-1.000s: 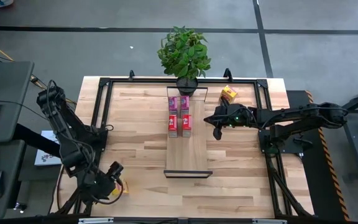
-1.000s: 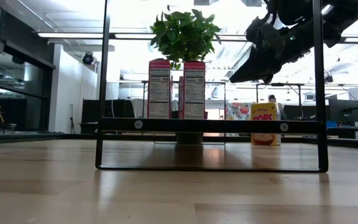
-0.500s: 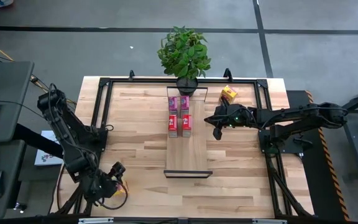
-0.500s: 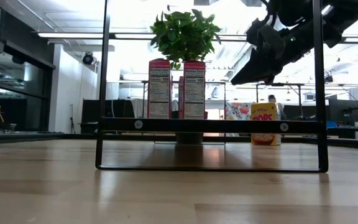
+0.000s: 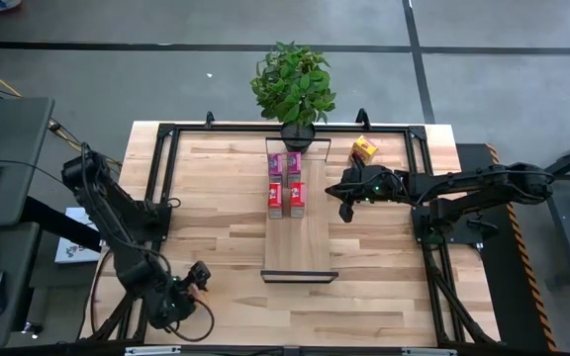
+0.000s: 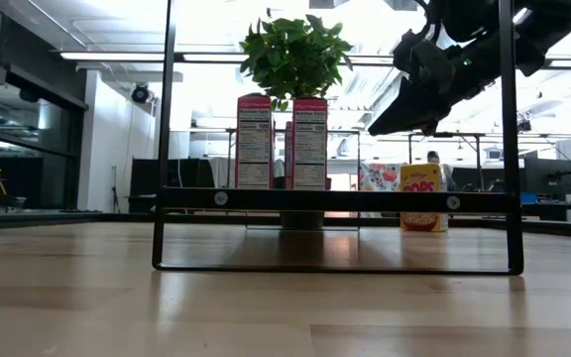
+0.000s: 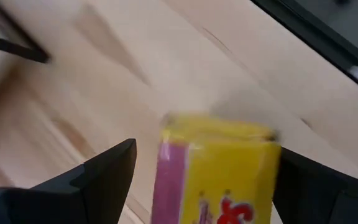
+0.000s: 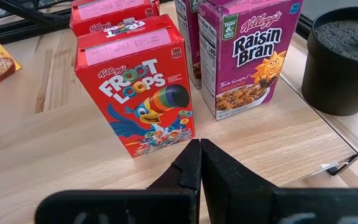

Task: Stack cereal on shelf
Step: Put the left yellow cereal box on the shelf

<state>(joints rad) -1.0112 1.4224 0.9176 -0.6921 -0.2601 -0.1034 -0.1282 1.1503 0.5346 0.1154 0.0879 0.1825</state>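
Observation:
I should next grab the yellow cereal box's broad sides with my left gripper, to stack it with the others on the shelf.
My left gripper is near the table's front left corner, its fingers on either side of a yellow cereal box. Two pink and two red boxes stand upright on the far half of the light-wood shelf. Another yellow box stands on the table at the far right. My right gripper is shut and empty. It hovers just right of the shelf, beside the red Froot Loops box and the Raisin Bran box. My left gripper has the yellow box between its two fingers, one finger at each broad side. The box's top end sticks out past the fingertips. The fingers are in plain sight on either side of the box. I cannot tell whether the box is clear of the table.
A potted plant stands at the shelf's far end. A black frame runs around the table's edges. Bare tabletop lies left and right of the shelf and in front of it.
My left arm has come down toward the table, and its gripper has gone a little toward the right with the yellow box between its fingers.

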